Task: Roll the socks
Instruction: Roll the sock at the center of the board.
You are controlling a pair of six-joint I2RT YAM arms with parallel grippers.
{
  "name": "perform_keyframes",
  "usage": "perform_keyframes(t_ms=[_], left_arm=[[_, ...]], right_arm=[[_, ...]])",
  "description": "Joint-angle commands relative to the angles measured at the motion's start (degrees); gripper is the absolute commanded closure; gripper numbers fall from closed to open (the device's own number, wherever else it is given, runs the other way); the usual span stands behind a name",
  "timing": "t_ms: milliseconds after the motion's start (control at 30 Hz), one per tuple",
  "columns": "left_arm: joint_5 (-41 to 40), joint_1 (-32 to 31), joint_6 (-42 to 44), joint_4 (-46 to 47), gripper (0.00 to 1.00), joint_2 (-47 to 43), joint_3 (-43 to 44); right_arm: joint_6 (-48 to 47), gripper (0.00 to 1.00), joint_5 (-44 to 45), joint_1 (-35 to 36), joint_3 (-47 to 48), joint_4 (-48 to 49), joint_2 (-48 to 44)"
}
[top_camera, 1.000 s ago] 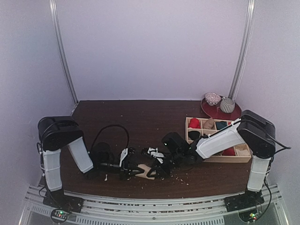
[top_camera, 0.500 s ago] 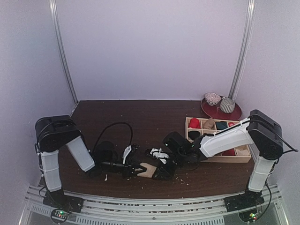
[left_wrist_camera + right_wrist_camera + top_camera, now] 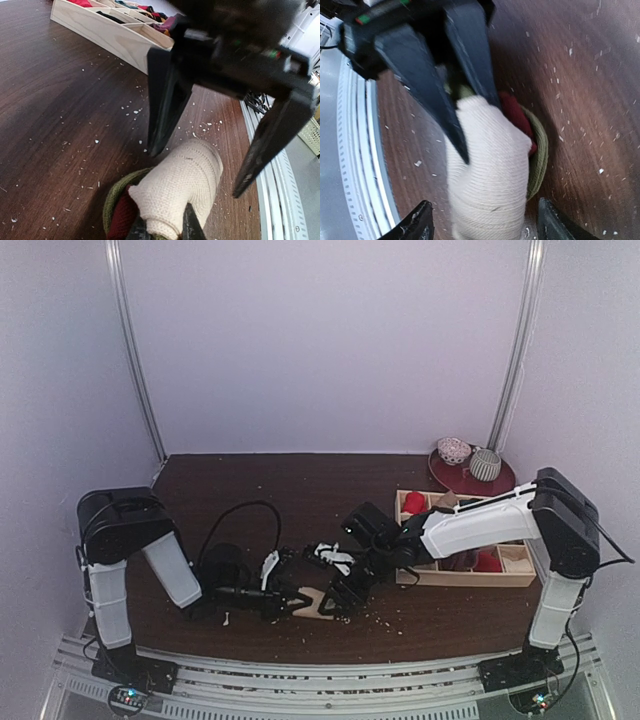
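Observation:
My right gripper should next set the cream sock in the box, and for that it should grab the sock across its plain end (image 3: 196,161), opposite the green and dark red band (image 3: 117,212).
A cream sock (image 3: 182,182) rolled into a thick bundle, with a green and dark red band (image 3: 117,212) at one end, lies near the table's front edge (image 3: 310,602). My left gripper (image 3: 162,226) is shut on its near end, the fingers pinching the cream knit. My right gripper (image 3: 485,227) stands open, one finger on each side of the roll (image 3: 487,187) without touching it. From the top view the left gripper (image 3: 285,601) and the right gripper (image 3: 342,596) face each other over the roll.
A wooden compartment box (image 3: 470,578) holding small rolled bundles sits to the right, also in the left wrist view (image 3: 110,37). Behind it a red plate (image 3: 448,478) carries two patterned balls. White crumbs dot the dark table. A black cable (image 3: 235,515) loops by the left arm.
My right gripper stays at the cream roll, its open fingers on either side of it. My left gripper keeps its hold in place.

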Motion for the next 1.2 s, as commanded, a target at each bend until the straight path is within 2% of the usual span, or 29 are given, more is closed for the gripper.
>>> perform_keyframes(t_ms=[0,500,867,933,1167], left_arm=[[-7.5,0.4,0.5,-22.6,1.00,5.5,-3.6],[-7.2,0.3,1.2,-23.0,1.00,5.3,-3.3],[-7.0,0.4,1.3,-22.9,1.00,5.7,-3.2],[-7.0,0.4,1.4,-22.9,1.00,5.8,-3.1],[-7.0,0.4,1.6,-23.4,1.00,4.2,-2.4]], right_arm=[[0.5,0.30,-3.4,-1.5,0.0,-0.6,2.8],[3.8,0.33,-7.6,-1.6,0.4,5.5,7.3],[5.9,0.49,-11.2,-0.6,0.1,8.6,10.0],[6.0,0.54,-11.3,-0.2,0.0,8.6,10.4],[7.6,0.87,-9.5,-0.1,-1.2,8.8,11.3]])
